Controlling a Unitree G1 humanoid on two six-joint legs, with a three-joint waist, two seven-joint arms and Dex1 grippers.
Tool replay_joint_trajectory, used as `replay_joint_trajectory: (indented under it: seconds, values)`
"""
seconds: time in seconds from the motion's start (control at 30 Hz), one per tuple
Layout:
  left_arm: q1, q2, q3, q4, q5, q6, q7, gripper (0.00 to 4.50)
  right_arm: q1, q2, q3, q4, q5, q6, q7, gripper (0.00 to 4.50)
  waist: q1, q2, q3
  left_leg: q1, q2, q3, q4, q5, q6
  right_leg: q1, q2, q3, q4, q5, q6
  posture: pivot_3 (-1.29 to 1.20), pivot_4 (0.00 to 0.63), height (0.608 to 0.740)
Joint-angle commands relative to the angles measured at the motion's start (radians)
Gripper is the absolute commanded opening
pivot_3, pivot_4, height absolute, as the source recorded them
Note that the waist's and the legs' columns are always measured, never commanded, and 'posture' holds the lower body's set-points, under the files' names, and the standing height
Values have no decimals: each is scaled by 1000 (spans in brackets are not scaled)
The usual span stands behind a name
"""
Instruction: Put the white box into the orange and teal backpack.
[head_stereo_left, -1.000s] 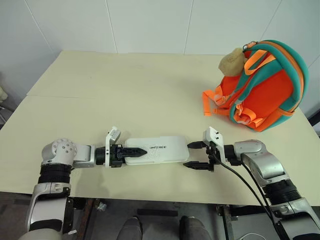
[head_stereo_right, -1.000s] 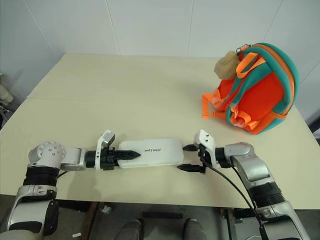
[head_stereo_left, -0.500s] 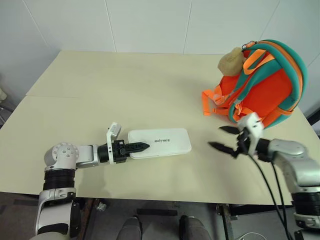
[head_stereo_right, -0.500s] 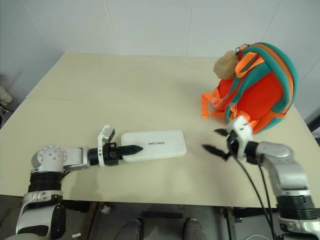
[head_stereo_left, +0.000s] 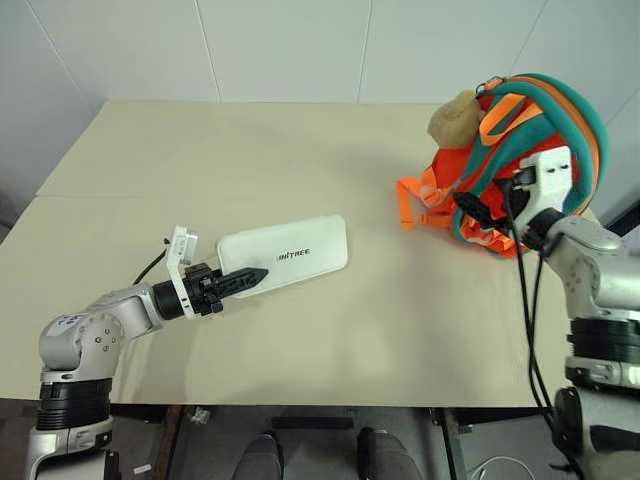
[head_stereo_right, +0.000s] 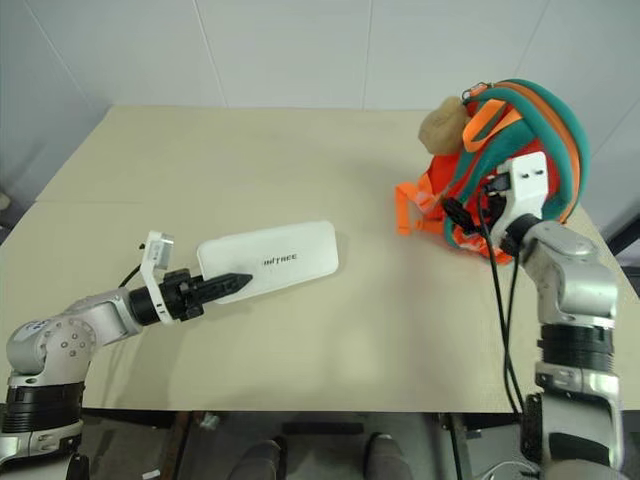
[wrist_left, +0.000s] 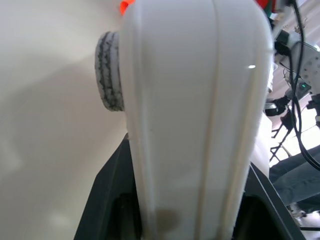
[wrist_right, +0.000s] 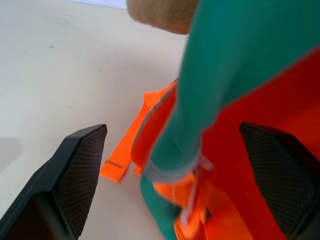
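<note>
The right gripper grabs the backpack by its narrow teal strap next. The backpack's body bulges far wider than my fingers open.
My left gripper (head_stereo_left: 252, 276) is shut on the near left end of the white box (head_stereo_left: 295, 254), a flat case with dark lettering. The box hangs tilted above the table, and in the left wrist view the white box (wrist_left: 195, 100) runs out between the dark fingers (wrist_left: 107, 195). The orange and teal backpack (head_stereo_left: 545, 120) stands upright at the table's far right, a tan plush toy (head_stereo_left: 452, 112) on its top. My right gripper (wrist_right: 180, 175) is open against the backpack's front. A teal strap (wrist_right: 210, 100) and orange webbing lie between its fingers (wrist_right: 80, 170).
The cream table (head_stereo_left: 200, 150) stretches wide between box and backpack. Loose orange webbing (head_stereo_left: 405, 200) trails from the backpack onto the table. A black cable (head_stereo_left: 525, 300) hangs from my right wrist. The backpack sits close to the table's right edge.
My left gripper has lifted the box off the table and rolled it to a tilt. My right gripper has risen and swung right, from mid-table to the backpack's straps.
</note>
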Motion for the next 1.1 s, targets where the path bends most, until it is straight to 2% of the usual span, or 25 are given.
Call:
replay_joint_trajectory:
  seconds: [0.03,0.2,0.27,0.37,0.5,0.63,0.7,0.77,0.83,0.9,1.1]
  values:
    - [36,19,63,-98,-40,-7,18,1380,-67,46,3,91,-30,-103,-62,4500,0,0,0,0,0,0,0,0,0,0,0,0,0,0,0,0,150,740]
    - [80,26,102,-152,-88,15,39,1380,-132,121,4,244,-49,-253,-94,4500,-3,0,0,0,0,0,-1,0,0,-1,0,0,1,0,1,0,150,740]
    - [85,30,124,-160,-99,15,51,1380,-178,156,3,370,-76,-404,-132,4500,-3,0,0,0,0,0,-1,0,0,-1,0,0,1,0,1,0,150,740]
    - [78,38,135,-157,-95,4,64,1380,-238,178,5,542,-121,-622,-192,3910,-5,0,0,0,0,0,-1,0,0,0,0,0,1,0,1,0,150,740]
    - [76,42,140,-156,-99,1,74,1380,-295,220,-28,646,-72,-764,-140,2494,-6,0,0,1,0,0,-1,1,-1,0,0,1,2,0,1,0,150,740]
    - [92,40,153,-164,-101,-5,83,1380,-278,268,-21,567,16,-763,83,1129,-14,1,0,1,0,0,-1,2,-3,0,1,1,3,0,1,0,150,740]
    - [101,40,159,-164,-100,-9,88,1380,-249,286,-15,487,74,-721,199,564,-22,1,0,1,0,0,-1,2,-3,0,1,1,5,0,1,0,150,740]
    - [111,46,171,-158,-97,-13,87,1380,-166,292,32,260,209,-543,392,205,-24,1,0,1,0,0,-2,2,-3,0,1,1,6,0,2,0,150,740]
    - [126,52,197,-155,-97,-39,65,1380,-75,244,115,4,344,-279,534,175,-26,1,1,1,1,0,-2,2,-3,-1,1,1,6,-1,3,0,150,740]
    - [140,62,211,-153,-107,-36,49,1380,-37,200,149,-119,404,-130,574,174,-30,2,1,1,1,0,-3,1,-3,-1,1,1,6,-1,3,0,150,740]
    - [212,107,247,-145,-108,-53,-4,1380,-3,66,163,-317,571,201,660,174,-21,2,1,1,1,1,-2,0,-1,-7,1,2,11,-4,-1,0,150,740]
